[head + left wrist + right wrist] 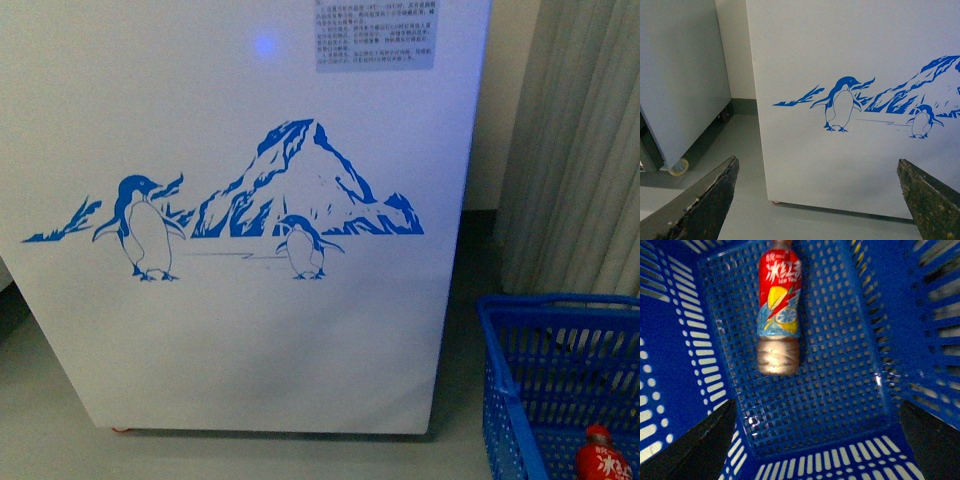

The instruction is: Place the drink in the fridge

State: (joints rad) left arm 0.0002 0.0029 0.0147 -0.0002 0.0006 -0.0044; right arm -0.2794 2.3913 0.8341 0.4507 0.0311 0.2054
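Observation:
The bottle will go in the fridge, so my right gripper will next grab it around its lower half point(779, 307), near the blue end of the label.
The fridge point(250, 330) fills the front view as a white front with a blue penguin-and-mountain decal; its lid is out of view. The same white front point(850, 165) faces my left gripper point(817, 200), which is open with nothing between its dark fingers point(710, 200). The drink point(779, 310), a bottle with a red label and amber liquid, lies on the floor of a blue basket point(830, 405). My right gripper point(815, 450) hangs open above the basket, apart from the bottle. In the front view the drink's red cap point(600, 455) shows in the basket at the bottom right.
The blue mesh basket point(520, 390) stands on the grey floor right of the fridge. A pale curtain point(580, 150) hangs behind it. A plain pale cabinet on castors point(680, 90) stands left of the fridge, with a strip of floor between them.

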